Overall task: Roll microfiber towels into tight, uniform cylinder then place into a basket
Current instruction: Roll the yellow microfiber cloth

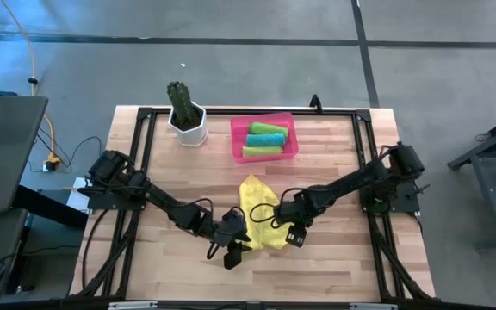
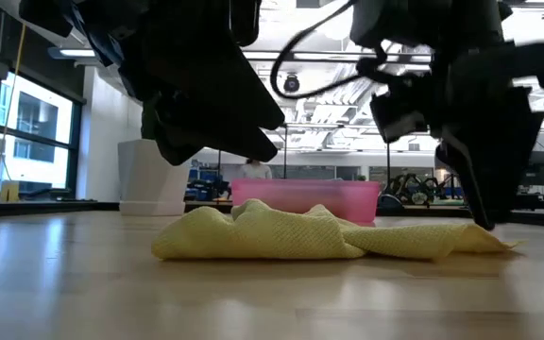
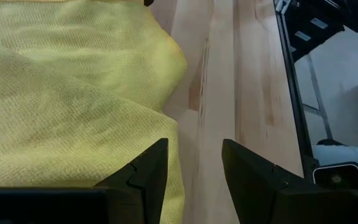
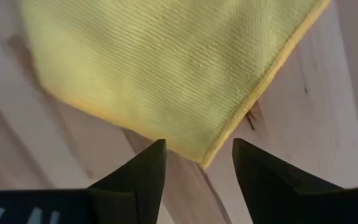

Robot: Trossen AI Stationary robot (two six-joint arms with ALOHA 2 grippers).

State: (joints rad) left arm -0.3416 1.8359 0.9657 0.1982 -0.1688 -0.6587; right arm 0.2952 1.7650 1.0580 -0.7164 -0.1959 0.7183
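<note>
My right gripper picks up the yellow towel by its hemmed corner (image 4: 200, 149) next, to straighten the crumpled cloth before it can be rolled tight for the pink basket.
A crumpled yellow towel (image 1: 257, 220) lies flat on the wooden table (image 1: 334, 267), also visible in the low view (image 2: 291, 236). My left gripper (image 1: 231, 250) is open at the towel's near left edge (image 3: 160, 124) and hangs a little above it (image 2: 192, 151). My right gripper (image 1: 293, 234) is open and points down over the towel's right corner (image 4: 207, 152), which sits between its two fingers. The pink basket (image 1: 235, 142) at the far middle holds three rolled towels, two lime green (image 1: 268, 128) and one teal (image 1: 265, 139). My right gripper comes down from above with one finger (image 4: 145, 171) on each side of the yellow towel's corner (image 4: 207, 152). Its fingertip (image 2: 485, 219) reaches down to the towel's level. I cannot tell whether it touches the cloth, which lies slack on the table.
A white pot with a green cactus (image 1: 186, 116) stands left of the basket at the far edge. A black frame (image 1: 364, 172) runs along the table's sides. Bare wood lies in front of the towel and to its right.
</note>
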